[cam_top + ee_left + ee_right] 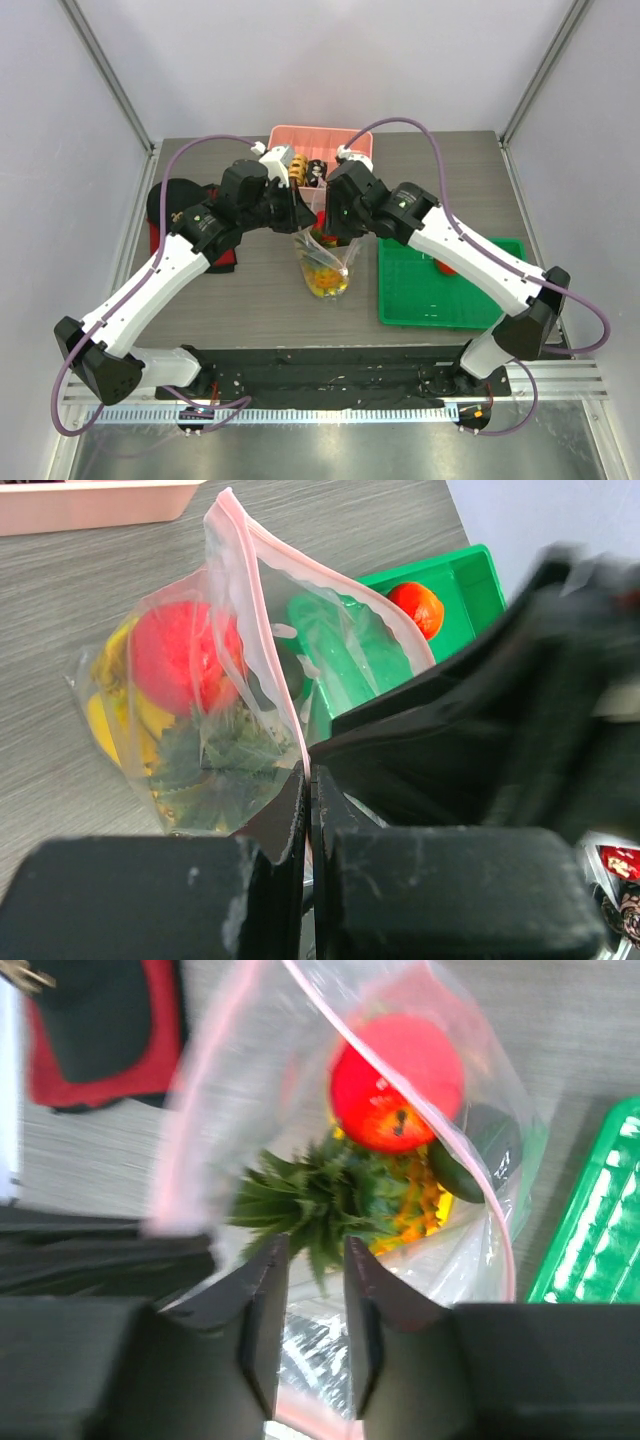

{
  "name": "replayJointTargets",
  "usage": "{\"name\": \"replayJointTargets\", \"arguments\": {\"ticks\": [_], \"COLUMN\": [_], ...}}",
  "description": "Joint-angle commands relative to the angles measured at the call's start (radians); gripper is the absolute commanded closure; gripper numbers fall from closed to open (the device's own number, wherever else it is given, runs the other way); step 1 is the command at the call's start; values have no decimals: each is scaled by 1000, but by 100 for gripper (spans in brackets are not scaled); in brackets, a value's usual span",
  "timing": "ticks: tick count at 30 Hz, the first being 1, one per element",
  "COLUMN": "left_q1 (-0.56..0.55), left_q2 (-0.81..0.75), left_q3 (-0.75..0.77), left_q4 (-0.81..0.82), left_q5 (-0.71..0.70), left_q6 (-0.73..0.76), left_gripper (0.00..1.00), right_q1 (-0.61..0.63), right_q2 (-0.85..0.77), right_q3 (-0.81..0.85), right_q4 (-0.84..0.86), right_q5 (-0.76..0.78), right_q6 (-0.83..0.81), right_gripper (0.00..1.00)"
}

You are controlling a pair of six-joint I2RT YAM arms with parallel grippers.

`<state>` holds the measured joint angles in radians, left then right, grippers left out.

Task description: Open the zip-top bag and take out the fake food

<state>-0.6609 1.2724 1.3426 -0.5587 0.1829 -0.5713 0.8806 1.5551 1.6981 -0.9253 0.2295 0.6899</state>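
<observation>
Next, my right gripper grabs the pineapple by its green top [320, 1195] leaves, which face the bag's opening, to take it out top first.
The zip-top bag [325, 262] stands upright at the table's middle with its mouth spread open, the pinkish zip strip [240, 570] running up from my left gripper [308, 775], which is shut on that edge. The fake food shows inside: a red round fruit [395, 1080], the pineapple's green crown [320, 1195], a dark avocado [475, 1150] and a yellow banana [105, 720]. My right gripper [316, 1250] reaches into the bag's mouth. Its jaws stand a narrow gap apart with the crown's leaf tips between the fingertips.
A green tray [450, 290] lies right of the bag with one red round fruit [415, 605] in it. A pink bin [310, 140] with small items sits at the back. A black and red object [170, 210] lies at the left.
</observation>
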Motion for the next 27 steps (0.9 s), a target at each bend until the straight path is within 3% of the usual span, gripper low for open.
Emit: {"name": "replayJointTargets", "arguments": {"ticks": [1, 4, 9, 12, 20, 23, 24, 27], "left_q1": [0, 0, 0, -2, -2, -2, -2, -2], "left_q2": [-33, -34, -30, -30, -38, -42, -45, -51], "left_q3": [9, 10, 10, 6, -5, -5, -3, -5], "left_q4": [29, 28, 26, 22, 25, 17, 10, -6], "left_q5": [-16, -14, 3, 9, 23, 13, 10, -19], "left_q6": [-4, -6, -12, -15, -27, -24, -19, -18], "left_gripper": [100, 100, 100, 100, 100, 100, 100, 100], "right_q1": [-11, -20, -32, -35, -34, -34, -35, -38], "right_q2": [-6, -18, -39, -40, -7, -24, -26, -43], "right_q3": [-102, -196, -285, -304, -367, -397, -397, -399], "right_q4": [77, 183, 351, 399, 589, 635, 640, 643], "right_q5": [-42, -96, -186, -193, -211, -187, -179, -156], "right_q6": [-42, -73, -128, -162, -194, -217, -222, -224], "right_gripper": [57, 45, 38, 28, 30, 42, 59, 89]}}
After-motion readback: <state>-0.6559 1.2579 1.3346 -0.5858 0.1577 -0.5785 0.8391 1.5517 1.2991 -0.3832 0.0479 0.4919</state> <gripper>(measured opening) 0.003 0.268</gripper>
